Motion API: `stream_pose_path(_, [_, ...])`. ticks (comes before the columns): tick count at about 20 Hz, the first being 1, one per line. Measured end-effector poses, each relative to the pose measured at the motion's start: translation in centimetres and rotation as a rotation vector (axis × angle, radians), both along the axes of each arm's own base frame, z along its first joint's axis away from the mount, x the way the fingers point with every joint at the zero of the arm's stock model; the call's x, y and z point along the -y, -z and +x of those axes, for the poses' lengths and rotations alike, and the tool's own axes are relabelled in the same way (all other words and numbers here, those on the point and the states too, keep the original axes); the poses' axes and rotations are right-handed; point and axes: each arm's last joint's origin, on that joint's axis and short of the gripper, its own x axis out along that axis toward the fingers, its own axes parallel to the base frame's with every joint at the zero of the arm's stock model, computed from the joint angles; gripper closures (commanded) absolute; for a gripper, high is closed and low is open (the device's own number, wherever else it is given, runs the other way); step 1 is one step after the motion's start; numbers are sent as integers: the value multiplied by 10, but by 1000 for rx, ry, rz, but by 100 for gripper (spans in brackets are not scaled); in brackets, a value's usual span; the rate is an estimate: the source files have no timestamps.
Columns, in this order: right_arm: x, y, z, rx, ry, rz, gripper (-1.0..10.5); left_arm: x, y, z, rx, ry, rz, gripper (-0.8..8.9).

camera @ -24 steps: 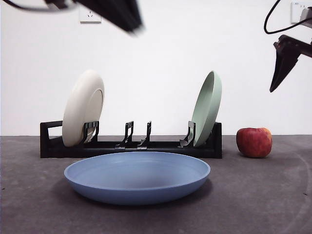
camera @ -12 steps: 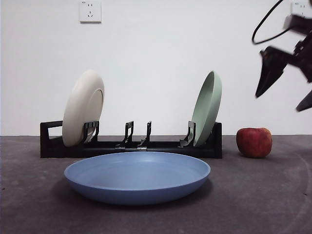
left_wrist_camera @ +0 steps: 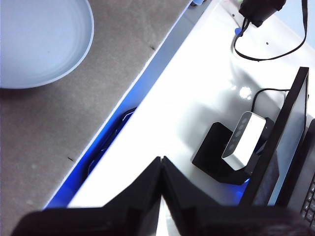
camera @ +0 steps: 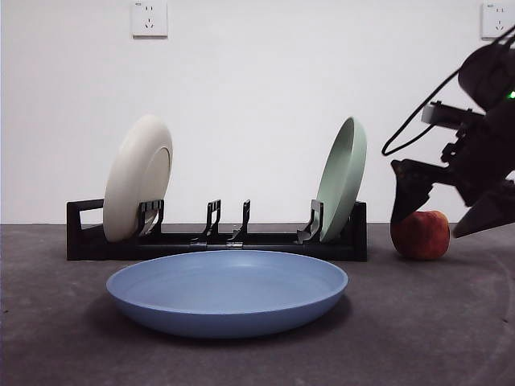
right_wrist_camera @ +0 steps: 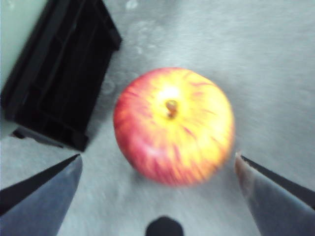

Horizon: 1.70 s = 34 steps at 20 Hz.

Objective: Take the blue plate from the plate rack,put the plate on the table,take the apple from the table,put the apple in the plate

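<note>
The right gripper grabs the apple's round red sides next, to put the apple (camera: 422,234) in the blue plate (camera: 228,293).
The blue plate (camera: 228,293) lies flat on the table (camera: 418,322) in front of the black plate rack (camera: 217,240). The red apple (camera: 422,234) sits on the table right of the rack. My right gripper (camera: 445,215) is open and hangs low over the apple, one jaw on each side, not touching. The right wrist view shows the apple (right_wrist_camera: 173,125) between the open jaws of this gripper (right_wrist_camera: 157,169). My left gripper (left_wrist_camera: 161,161) is shut and empty, off past the table's edge, with the blue plate (left_wrist_camera: 39,39) far from it.
A cream plate (camera: 138,178) stands at the rack's left end and a pale green plate (camera: 342,178) at its right end. The rack's end frame (right_wrist_camera: 59,73) is close beside the apple. A white desk with a webcam (left_wrist_camera: 243,140) lies past the table's edge.
My right gripper has come down from the upper right to the apple's level, jaws astride it. The other arm has left the top of the front view. Plate and apple have not moved.
</note>
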Motion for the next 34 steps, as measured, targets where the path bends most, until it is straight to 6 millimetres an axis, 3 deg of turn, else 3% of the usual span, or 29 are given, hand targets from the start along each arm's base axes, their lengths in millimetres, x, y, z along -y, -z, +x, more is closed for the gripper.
stream_pose_path(3, [-1, 8, 7, 19, -8, 8, 259, 0, 0, 0, -12, -16, -1, 821])
stream_pose_path(4, [-2, 11, 9, 11, -9, 8, 317, 0, 0, 0, -16, -21, -1, 821])
stream_pose_path(6, [-3, 16, 10, -4, -10, 5, 571, 0, 0, 0, -20, -27, -2, 821])
stream_pose_path(11, [-4, 16, 10, -3, -14, 6, 965, 0, 0, 0, -36, -48, -5, 821])
stream_pose_path(17, [-4, 7, 5, -77, -13, -2, 957, 0, 0, 0, -44, -60, -7, 819])
stream_pose_path(19, [-3, -9, -7, -131, -11, -5, 957, 0, 0, 0, -44, -59, -7, 819])
stream_pose_path(22, [1, -49, -36, -183, 28, -14, 957, 0, 0, 1, -15, -60, 2, 819])
stream_pose_path(28, [0, -110, -121, -338, 25, -18, 957, 2, -3, 6, 106, -109, -5, 819])
stream_pose_path(32, [-18, -140, -160, -248, -23, 40, 957, 2, -4, 7, 151, -124, 4, 819])
stream_pose_path(34, [-33, -144, -166, -226, -66, 74, 957, 1, -3, 7, 170, -141, 26, 819])
